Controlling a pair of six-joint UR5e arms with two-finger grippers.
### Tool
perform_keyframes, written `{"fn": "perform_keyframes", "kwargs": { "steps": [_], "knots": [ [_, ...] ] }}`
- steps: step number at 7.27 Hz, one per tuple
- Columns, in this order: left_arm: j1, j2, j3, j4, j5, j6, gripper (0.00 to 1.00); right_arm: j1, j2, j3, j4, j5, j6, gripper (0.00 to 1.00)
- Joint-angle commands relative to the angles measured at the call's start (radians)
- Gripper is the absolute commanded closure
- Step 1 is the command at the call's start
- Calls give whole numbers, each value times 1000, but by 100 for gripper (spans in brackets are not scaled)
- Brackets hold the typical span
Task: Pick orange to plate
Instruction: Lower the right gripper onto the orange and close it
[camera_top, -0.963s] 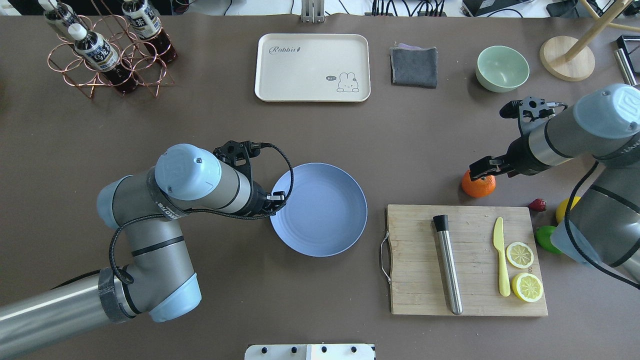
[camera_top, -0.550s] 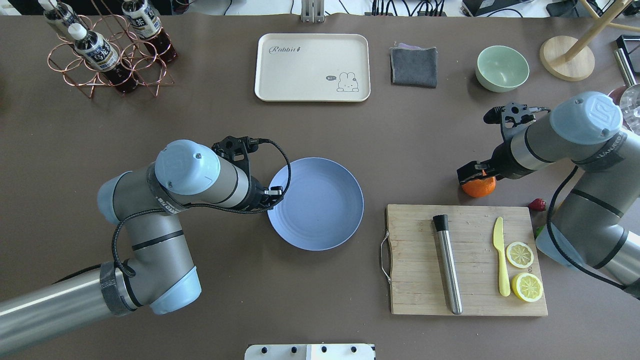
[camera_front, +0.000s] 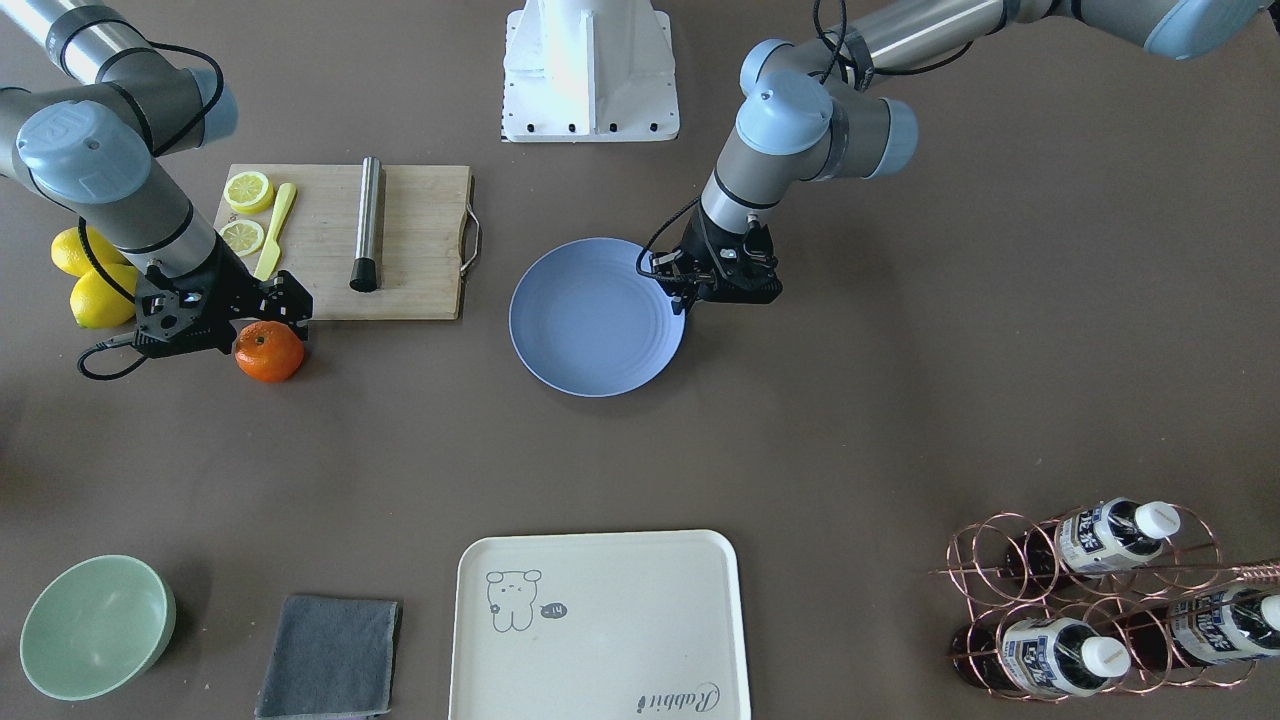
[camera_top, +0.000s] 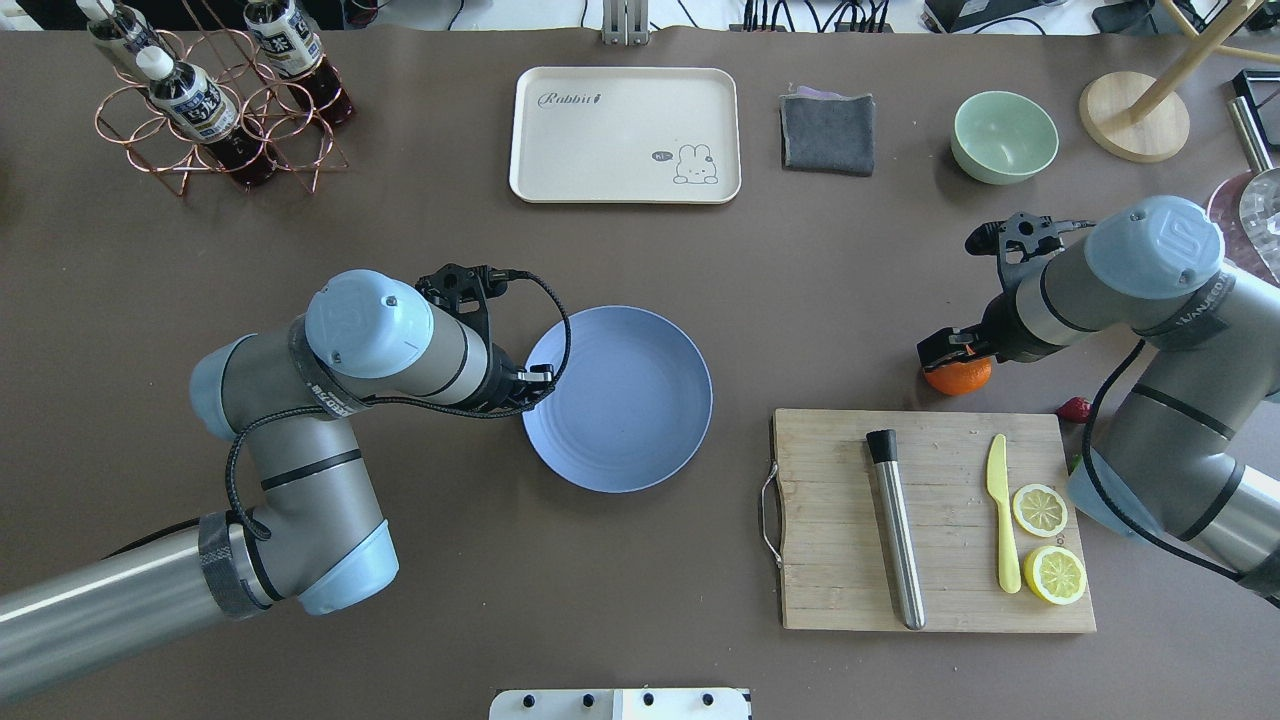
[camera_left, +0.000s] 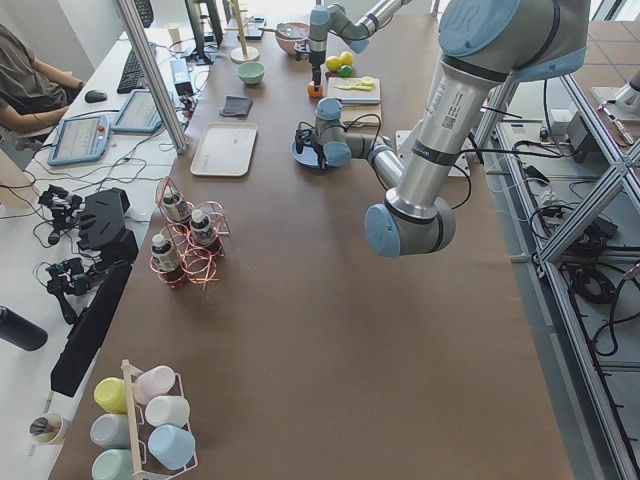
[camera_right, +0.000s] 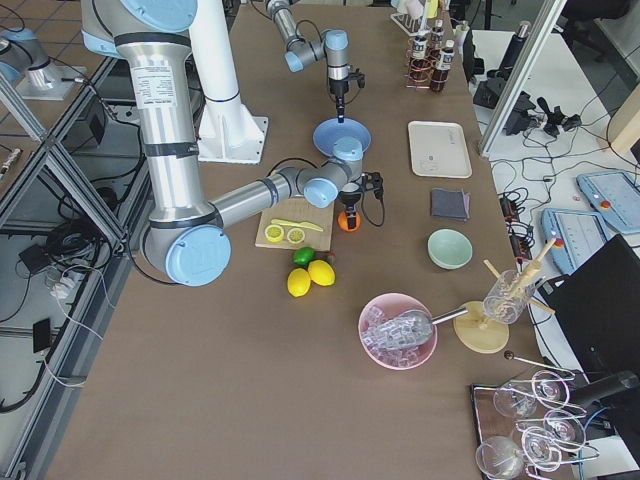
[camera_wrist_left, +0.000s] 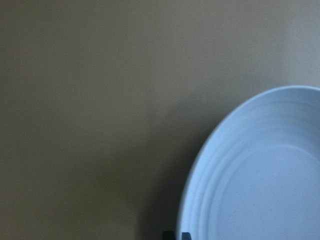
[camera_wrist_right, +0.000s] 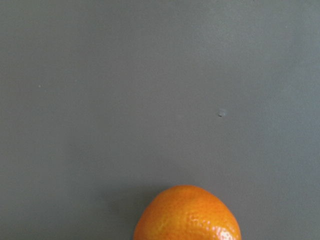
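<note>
My right gripper grabs the orange by its rounded sides next, to put the orange on the pale blue plate (camera_front: 596, 318).
The orange (camera_top: 960, 377) rests on the brown table just beyond the cutting board's far right corner; it is also in the front view (camera_front: 270, 352) and fills the bottom edge of the right wrist view (camera_wrist_right: 187, 215). My right gripper (camera_top: 950, 348) hangs close over its far side, open, with nothing held. The pale blue plate (camera_top: 620, 400) lies flat at mid-table. My left gripper (camera_top: 535, 385) is shut on the plate's left rim (camera_wrist_left: 200, 175); in the front view this gripper (camera_front: 680, 290) sits at the plate's right edge (camera_front: 590, 320).
A wooden cutting board (camera_top: 830, 520) carries a steel muddler (camera_top: 895, 530), a yellow knife (camera_top: 1003, 520) and two lemon halves. Whole lemons (camera_front: 85, 270) lie beside the right arm. A cream tray (camera_top: 625, 135), grey cloth (camera_top: 828, 133), green bowl (camera_top: 1004, 137) and bottle rack (camera_top: 210, 100) line the far edge.
My left gripper has dragged the plate left and farther from the robot. The right gripper has shifted left over the orange, which has stayed in place.
</note>
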Motion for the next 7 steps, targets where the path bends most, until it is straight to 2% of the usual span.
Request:
{"fn": "perform_keyframes", "kwargs": {
  "steps": [1,2,3,4,5,6,7],
  "knots": [
    [1,0,7,-2,0,-1,73,-22,9,-12,-8,-28,0,15],
    [3,0,6,-2,3,2,16,-22,10,-12,-8,-27,0,33],
    [3,-1,4,-2,3,-1,5,-22,13,-6,-8,-19,0,60],
    [0,-6,-4,-2,3,-1,5,-22,26,0,-9,-18,1,100],
    [-6,2,-31,-2,0,7,5,-16,92,24,-64,-8,12,100],
    [-26,26,-87,4,-3,8,5,-32,180,67,-168,-14,41,100],
    [-57,79,-140,4,-12,28,6,-95,274,87,-240,-39,131,100]
  ]
}}
